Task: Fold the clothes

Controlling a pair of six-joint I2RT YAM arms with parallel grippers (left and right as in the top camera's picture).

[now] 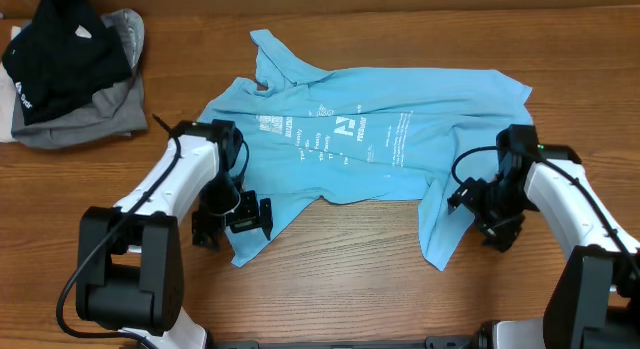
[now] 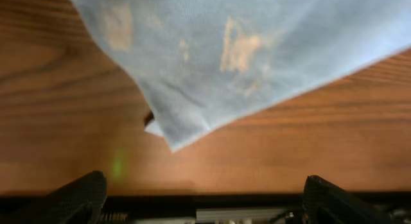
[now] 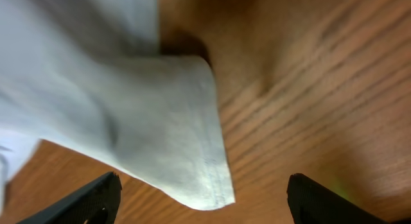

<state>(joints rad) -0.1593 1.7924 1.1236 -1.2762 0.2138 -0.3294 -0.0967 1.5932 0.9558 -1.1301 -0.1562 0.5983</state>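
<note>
The right gripper next needs to take hold of the T-shirt flap's hemmed corner (image 1: pixel 438 262) (image 3: pixel 218 195) near the front edge of the table, so the T-shirt can be spread and folded.
The light sky-blue T-shirt (image 1: pixel 360 134) lies spread across the middle of the wooden table, with white lettering facing up. My left gripper (image 1: pixel 232 217) is open and empty over the shirt's lower left corner (image 2: pixel 186 131), which lies on the wood ahead of its fingers. My right gripper (image 1: pixel 480 214) is open and empty beside the shirt's lower right flap; the flap's hemmed corner (image 3: pixel 205 179) lies between the two fingertips, not pinched.
A black garment with a small white logo (image 1: pixel 60 49) lies on a grey garment (image 1: pixel 95 114) at the back left corner. Bare wood runs along the table's front edge (image 1: pixel 340 279).
</note>
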